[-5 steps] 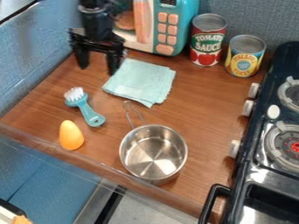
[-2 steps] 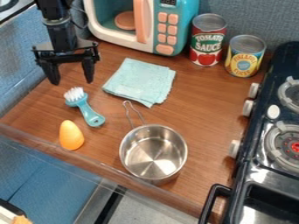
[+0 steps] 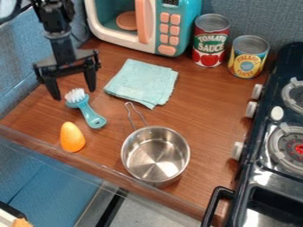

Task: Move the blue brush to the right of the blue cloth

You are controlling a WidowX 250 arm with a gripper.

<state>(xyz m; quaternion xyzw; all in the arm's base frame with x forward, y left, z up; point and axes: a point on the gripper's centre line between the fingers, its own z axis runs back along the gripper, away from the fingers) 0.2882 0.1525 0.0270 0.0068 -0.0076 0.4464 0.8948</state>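
Note:
The gripper needs to take hold of the blue brush (image 3: 89, 112) by its bristled head next, so it can set the brush beside the blue cloth.
The black gripper (image 3: 74, 94) hangs at the upper left, open, with nothing between its fingers. Its fingertips stand just behind and to either side of the white bristles of the blue brush (image 3: 89, 112). The brush lies on the wooden counter, its head toward the gripper and its handle slanting down to the right. Folded and light blue, the cloth (image 3: 142, 82) lies to the right of the gripper and up and right of the brush.
A steel pot (image 3: 156, 154) has its handle pointing at the cloth. An orange egg-shaped object (image 3: 72, 137) sits below the brush. Behind are a toy microwave (image 3: 168, 26) and two cans, one red (image 3: 211, 41) and one yellow (image 3: 248, 56). A stove (image 3: 266, 146) borders the right.
The gripper has come leftward and toward the camera, from behind the cloth's left corner to the brush's head. It was open throughout. The brush and cloth have not moved.

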